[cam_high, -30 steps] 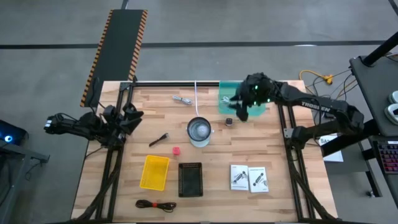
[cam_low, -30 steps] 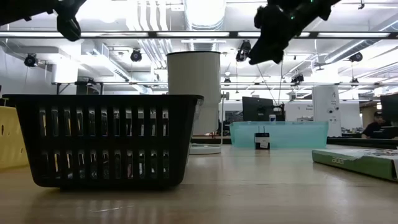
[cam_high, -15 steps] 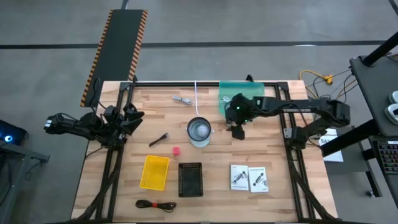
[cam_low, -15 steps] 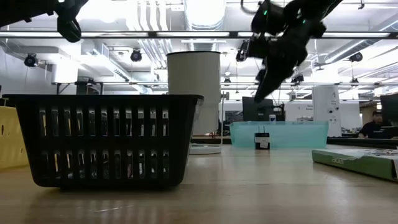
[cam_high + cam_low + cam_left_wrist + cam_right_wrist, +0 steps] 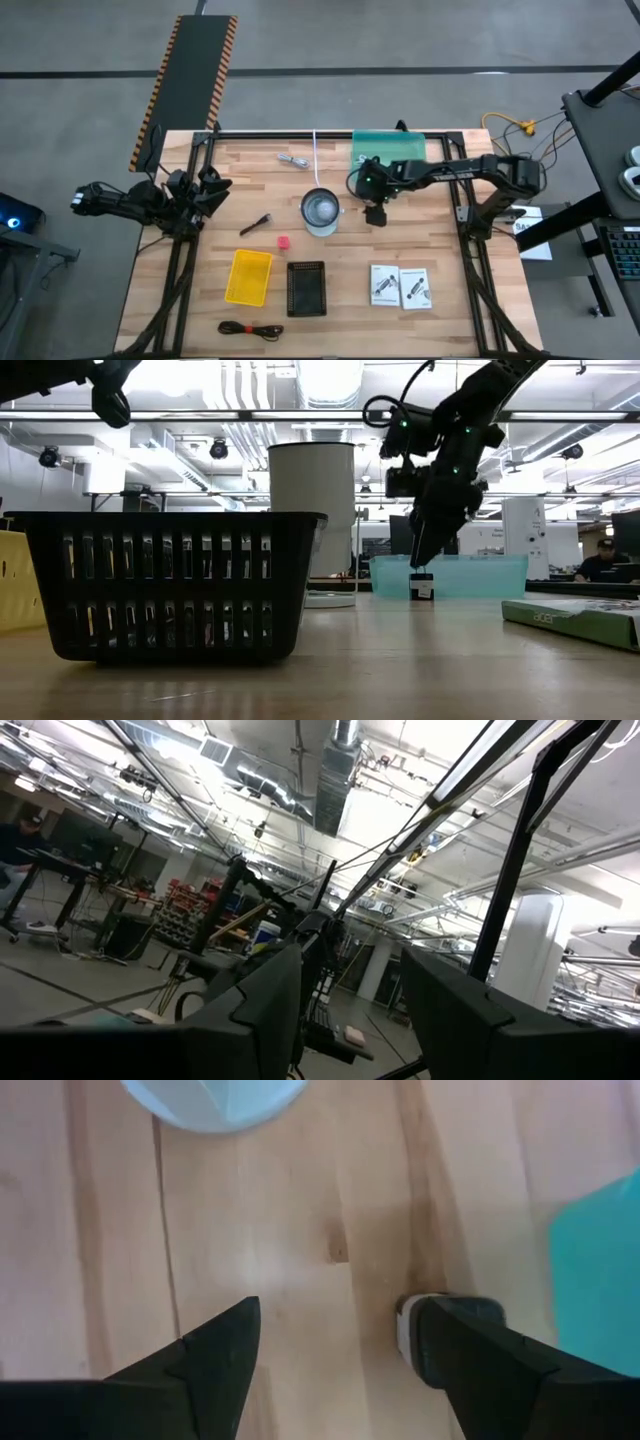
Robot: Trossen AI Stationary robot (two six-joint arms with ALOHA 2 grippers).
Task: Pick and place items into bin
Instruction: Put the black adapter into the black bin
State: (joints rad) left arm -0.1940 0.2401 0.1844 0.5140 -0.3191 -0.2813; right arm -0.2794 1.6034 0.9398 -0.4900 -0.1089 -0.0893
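It isn't time to close my right gripper on the black-and-white item [image 5: 412,1330] yet: wood shows between my fingers in the right wrist view, so the gripper should first move about 4 cm across, toward the item, and lower about 3 cm.
My right gripper [image 5: 375,208] [image 5: 338,1312] points down, open, just above a small black-and-white item [image 5: 421,586] [image 5: 412,1335] that stands on the wood beside the teal bin [image 5: 388,155]. In the right wrist view one finger [image 5: 480,1350] partly covers that item. The white cable [image 5: 292,160], a dark bit [image 5: 257,224], the pink cube [image 5: 283,241], two white packets [image 5: 400,286] and the black cable [image 5: 250,328] lie flat on the table. My left gripper [image 5: 212,186] [image 5: 350,990] waits open at the left edge, raised and facing the ceiling.
The white cup stands just left of my right gripper. A yellow bin [image 5: 249,276] and a black basket [image 5: 305,288] sit near the front edge. A white strip [image 5: 315,155] lies by the far edge. A person [image 5: 603,555] sits far behind the table.
My right gripper has moved from above the teal bin toward the table's left and near edge, and down. It has tipped until its fingers point at the table, and now hangs just over the small black-and-white item beside the cup.
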